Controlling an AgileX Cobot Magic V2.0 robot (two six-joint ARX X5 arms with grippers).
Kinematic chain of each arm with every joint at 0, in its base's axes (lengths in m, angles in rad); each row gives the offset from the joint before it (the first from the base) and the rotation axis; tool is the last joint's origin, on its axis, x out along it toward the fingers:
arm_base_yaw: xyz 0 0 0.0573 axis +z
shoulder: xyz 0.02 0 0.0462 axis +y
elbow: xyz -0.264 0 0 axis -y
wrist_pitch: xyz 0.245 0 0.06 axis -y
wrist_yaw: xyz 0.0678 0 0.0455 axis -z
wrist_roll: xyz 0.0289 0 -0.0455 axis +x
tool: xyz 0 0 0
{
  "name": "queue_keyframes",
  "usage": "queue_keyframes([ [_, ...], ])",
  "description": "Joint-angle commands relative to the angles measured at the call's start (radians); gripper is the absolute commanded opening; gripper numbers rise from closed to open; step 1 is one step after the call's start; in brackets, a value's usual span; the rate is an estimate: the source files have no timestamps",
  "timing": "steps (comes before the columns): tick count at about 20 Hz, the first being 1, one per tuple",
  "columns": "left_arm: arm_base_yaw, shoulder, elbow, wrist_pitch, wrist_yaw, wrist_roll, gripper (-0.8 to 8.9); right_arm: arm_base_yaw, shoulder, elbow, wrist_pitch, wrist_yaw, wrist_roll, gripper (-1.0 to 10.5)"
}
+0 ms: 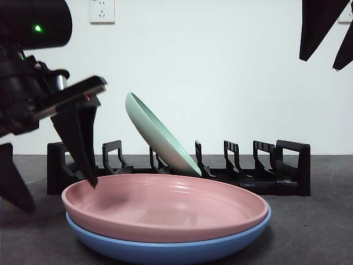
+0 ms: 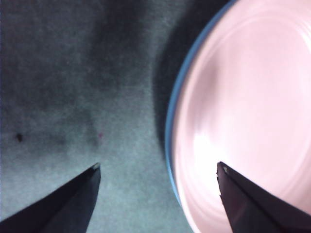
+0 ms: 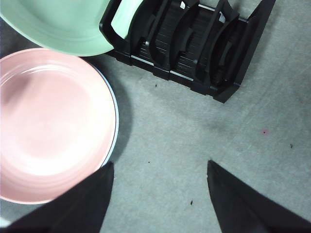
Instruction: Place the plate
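The robot's right gripper will place the green plate on the stacked pink plate (image 1: 165, 204), so it will next grab the green plate by its rim.
A pink plate (image 1: 165, 207) lies stacked on a blue plate (image 1: 165, 251) at the front of the table. My left gripper (image 1: 58, 193) is open at the stack's left edge, one jaw tip inside the pink rim and the other outside it. In the left wrist view the left gripper (image 2: 158, 166) straddles the blue plate's rim (image 2: 170, 126) beside the pink plate (image 2: 243, 111), touching nothing that I can see. A green plate (image 1: 157, 135) leans in the black rack (image 1: 265, 171) behind. My right gripper (image 1: 321, 61) hangs open, high at the right, empty.
The rack (image 3: 194, 53) has several free slots to the right of the green plate (image 3: 58, 24). Grey table (image 3: 204, 131) lies bare under the right gripper (image 3: 159, 163), beside the pink plate (image 3: 48, 121). A wall outlet (image 1: 102, 11) sits on the white wall.
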Motion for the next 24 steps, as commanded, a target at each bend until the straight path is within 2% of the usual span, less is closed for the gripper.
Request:
queue_keyframes([
  [1, 0.005, -0.064, 0.026, 0.006, -0.006, 0.059, 3.71, 0.006, 0.008, 0.009, 0.009, 0.0, -0.014, 3.0],
  [5, 0.059, -0.26, 0.026, -0.042, -0.006, 0.14, 3.71, 0.006, 0.008, 0.009, 0.019, -0.025, -0.02, 3.0],
  [9, 0.166, -0.474, 0.026, -0.203, -0.006, 0.192, 3.71, 0.018, 0.01, 0.009, 0.134, -0.188, -0.037, 3.0],
  [12, 0.239, -0.612, 0.026, -0.358, -0.006, 0.22, 3.71, 0.041, 0.018, 0.01, 0.231, -0.237, 0.014, 3.0],
  [17, 0.307, -0.756, 0.026, -0.517, -0.026, 0.236, 3.72, 0.094, 0.131, 0.106, 0.245, -0.243, 0.031, 3.0],
  [24, 0.316, -0.767, 0.026, -0.537, -0.028, 0.232, 3.72, 0.203, 0.465, 0.455, 0.146, -0.227, 0.03, 2.8],
])
